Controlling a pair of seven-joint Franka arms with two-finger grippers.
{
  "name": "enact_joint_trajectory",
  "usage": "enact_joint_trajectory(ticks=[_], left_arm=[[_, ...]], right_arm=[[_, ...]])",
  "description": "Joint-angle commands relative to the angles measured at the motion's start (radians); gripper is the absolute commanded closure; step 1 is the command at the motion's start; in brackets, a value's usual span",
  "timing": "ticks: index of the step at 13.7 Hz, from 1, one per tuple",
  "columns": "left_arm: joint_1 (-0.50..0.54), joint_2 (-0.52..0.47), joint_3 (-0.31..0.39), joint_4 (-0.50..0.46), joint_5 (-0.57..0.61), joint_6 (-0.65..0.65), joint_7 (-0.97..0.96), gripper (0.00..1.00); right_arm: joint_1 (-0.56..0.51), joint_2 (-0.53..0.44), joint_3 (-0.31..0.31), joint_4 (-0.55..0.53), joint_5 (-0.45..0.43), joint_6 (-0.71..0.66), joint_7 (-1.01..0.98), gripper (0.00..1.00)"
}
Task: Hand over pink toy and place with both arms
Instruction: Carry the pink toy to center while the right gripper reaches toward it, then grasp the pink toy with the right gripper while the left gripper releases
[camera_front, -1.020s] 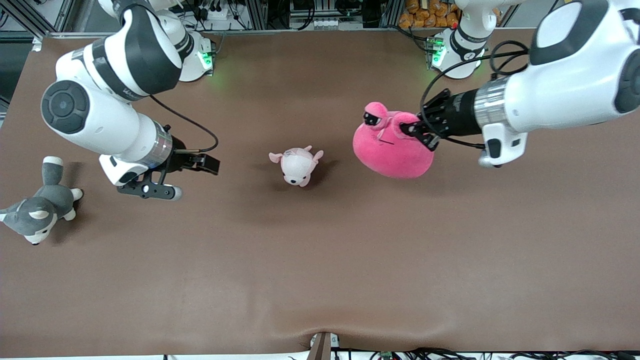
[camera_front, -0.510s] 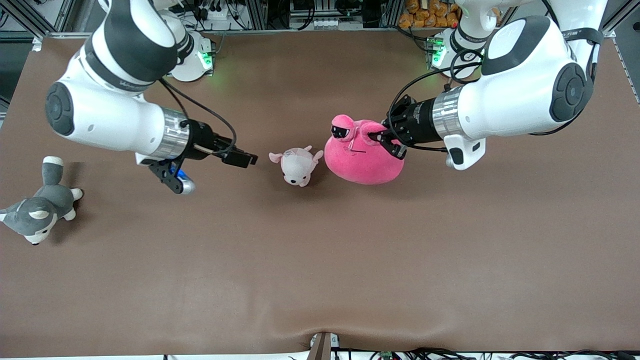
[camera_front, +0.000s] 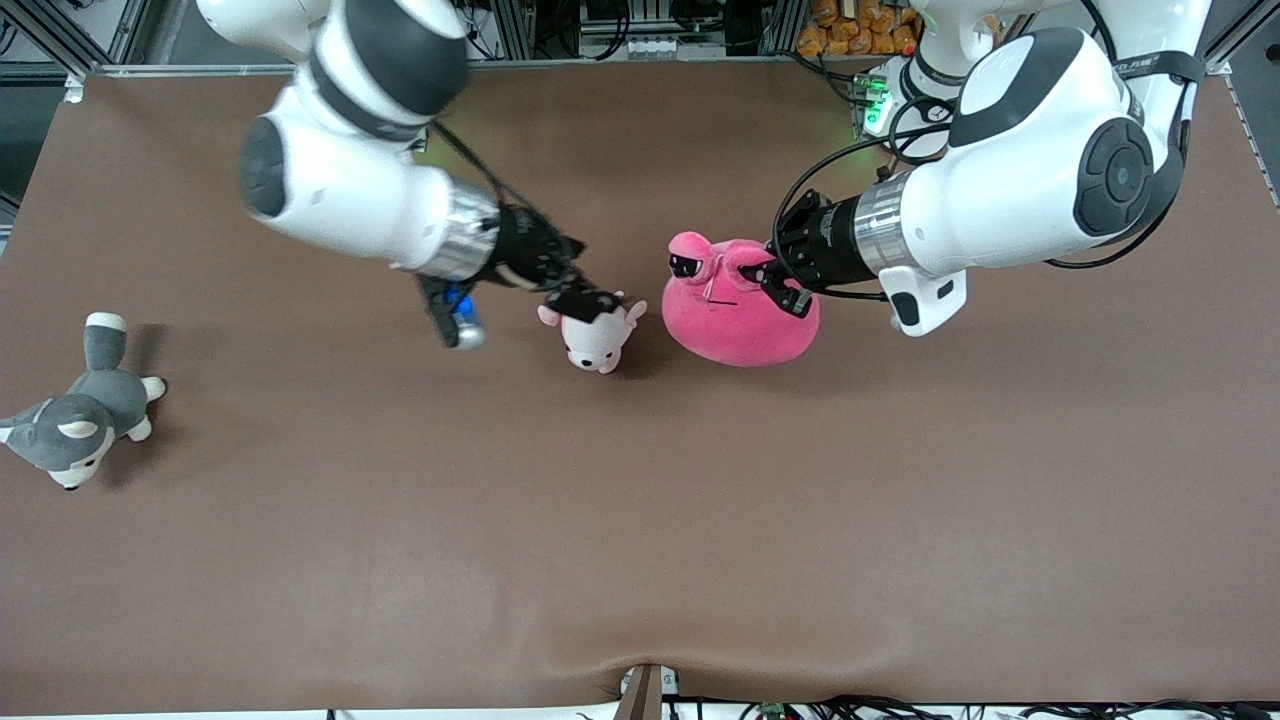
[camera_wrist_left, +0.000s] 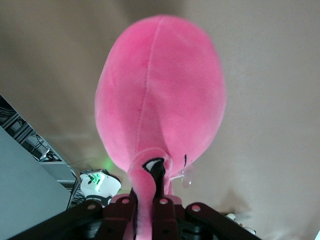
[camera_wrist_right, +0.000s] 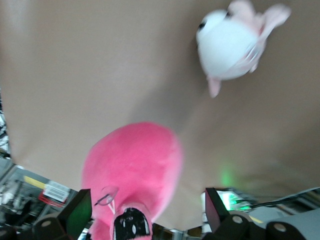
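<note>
My right gripper needs to grab the pink toy (camera_front: 738, 324) by its free bulging eye (camera_front: 689, 251) next, right at the black eye patch. The toy's body then hangs free for placing.
The pink toy (camera_front: 740, 320), a big round hot-pink plush with dark sunglasses eyes, hangs over the middle of the table. My left gripper (camera_front: 775, 285) is shut on a bump at its top. In the left wrist view the pink toy (camera_wrist_left: 160, 95) hangs from the left gripper (camera_wrist_left: 146, 205), whose jaws pinch a pink stalk. My right gripper (camera_front: 578, 285) is open over the small pale plush, a short gap from the toy. The right wrist view has the pink toy (camera_wrist_right: 135, 170) in line with the open right gripper (camera_wrist_right: 147, 210), untouched by its fingers (camera_wrist_right: 80, 212).
A small pale pink-and-white plush (camera_front: 600, 342) lies on the brown table (camera_front: 640, 520) right beside the pink toy, toward the right arm's end; it also shows in the right wrist view (camera_wrist_right: 232, 45). A grey-and-white husky plush (camera_front: 75, 425) lies at the right arm's end.
My left arm carried the pink toy toward the table's middle, beside the small plush. My right arm swung in from near the husky's end until it was over the small plush, still open.
</note>
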Motion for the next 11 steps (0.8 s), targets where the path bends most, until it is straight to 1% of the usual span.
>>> enact_joint_trajectory(ticks=[1,3,6,8,9,11], left_arm=[[0.002,0.008,0.005,0.020,0.005,-0.015,-0.023,1.00],[-0.002,0.016,0.005,0.027,0.004,-0.012,-0.024,1.00],[-0.007,0.016,0.004,0.025,0.008,-0.015,-0.030,1.00],[-0.010,0.019,0.004,0.022,0.006,-0.017,-0.061,1.00],[-0.012,0.028,0.001,0.022,0.006,-0.015,-0.081,1.00],[-0.031,0.031,0.001,0.024,0.008,-0.015,-0.098,1.00]], right_arm=[[0.101,0.037,-0.011,0.008,0.018,0.133,0.116,0.00],[0.135,0.043,-0.011,-0.007,0.015,0.182,0.144,0.00],[0.136,0.046,-0.011,-0.007,0.012,0.187,0.147,0.00],[0.161,0.054,-0.015,-0.007,-0.004,0.195,0.147,0.00],[0.162,0.055,-0.013,-0.007,-0.008,0.207,0.147,0.03],[0.164,0.058,-0.013,-0.007,-0.013,0.239,0.147,0.45]])
